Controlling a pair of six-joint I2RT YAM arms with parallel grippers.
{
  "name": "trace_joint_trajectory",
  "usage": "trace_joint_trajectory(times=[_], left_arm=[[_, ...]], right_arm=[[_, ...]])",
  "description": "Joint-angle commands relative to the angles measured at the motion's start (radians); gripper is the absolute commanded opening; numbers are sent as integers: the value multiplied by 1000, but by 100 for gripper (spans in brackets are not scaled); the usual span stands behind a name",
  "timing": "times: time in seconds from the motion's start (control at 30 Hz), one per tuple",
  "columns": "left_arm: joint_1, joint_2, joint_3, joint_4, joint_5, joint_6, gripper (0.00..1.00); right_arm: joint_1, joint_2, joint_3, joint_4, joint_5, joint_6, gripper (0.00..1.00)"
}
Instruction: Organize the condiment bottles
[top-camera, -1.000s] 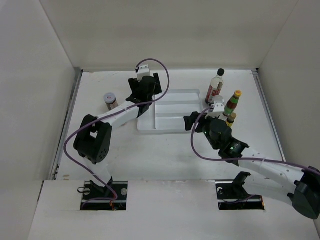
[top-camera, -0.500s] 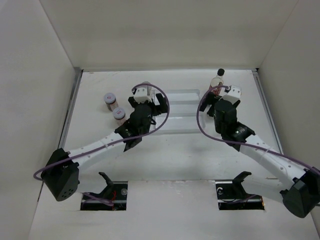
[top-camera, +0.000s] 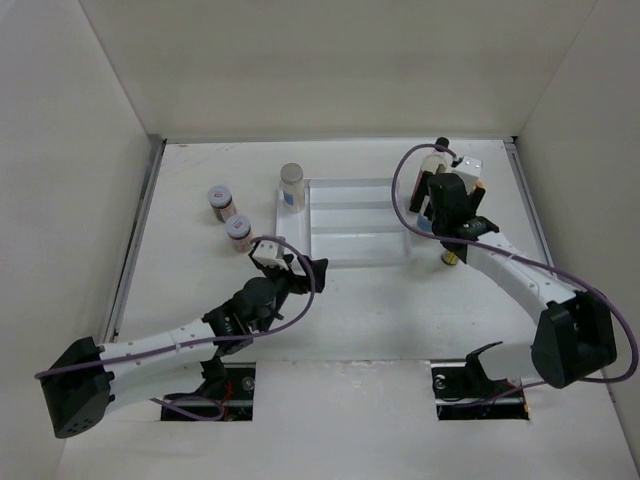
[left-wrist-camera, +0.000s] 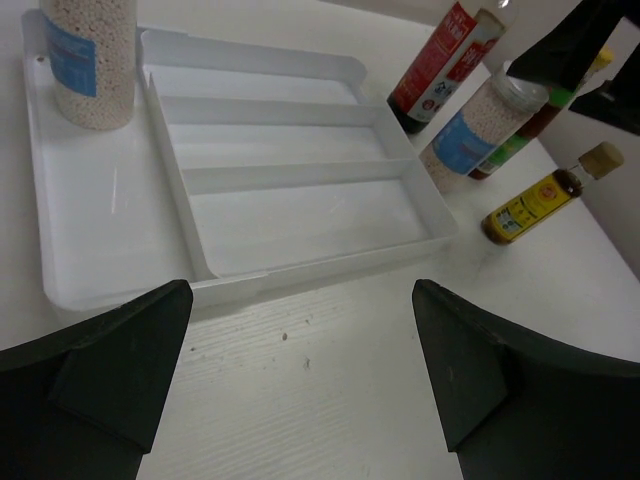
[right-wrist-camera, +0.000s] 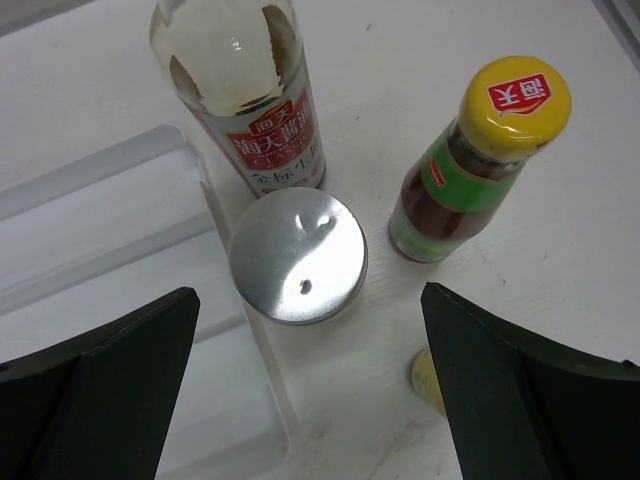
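My right gripper would leave the grey-lidded shaker standing by the tray (top-camera: 360, 215) if I lifted it now, because its fingers are open wide of the lid.
A grey-lidded shaker (top-camera: 291, 186) stands in the left compartment of the white tray (top-camera: 360, 215), and also shows in the left wrist view (left-wrist-camera: 90, 60). Two squat red-labelled jars (top-camera: 219, 198) (top-camera: 238, 230) stand left of the tray. My left gripper (top-camera: 305, 270) (left-wrist-camera: 300, 390) is open and empty just in front of the tray. My right gripper (top-camera: 437, 212) (right-wrist-camera: 310, 380) is open above a second grey-lidded shaker (right-wrist-camera: 298, 255) by the tray's right wall. Beside that shaker stand a black-capped red-labelled bottle (right-wrist-camera: 250, 90), a yellow-capped bottle (right-wrist-camera: 480, 160) and a small dark yellow-capped bottle (top-camera: 450, 255).
The tray's (left-wrist-camera: 300, 215) middle and right compartments hold nothing. White walls enclose the table on the left, back and right. The right arm hides the second shaker and the yellow-capped bottle in the top view.
My left gripper has pulled back from the tray toward the near edge, and a shaker now stands uncovered in the tray's left compartment. My right gripper has shifted over the right-hand bottles.
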Motion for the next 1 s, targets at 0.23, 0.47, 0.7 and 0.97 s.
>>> trace_joint_trajectory(times=[0.23,0.47,0.7,0.97], left_arm=[[52,-23,-33,130,11,-4,94],[87,-65,-34,108,11,-1,94],[116,-135,-23,50,-2,1,94],[175,-221,-33,15,-26,-42,93]], right_arm=[[-61,141,148,1,-103,-14,97],[-66,190,140,10,-107,-11,78],[-12,40,131,79,39,-50,50],[202,-76,180,102,64,-87,49]])
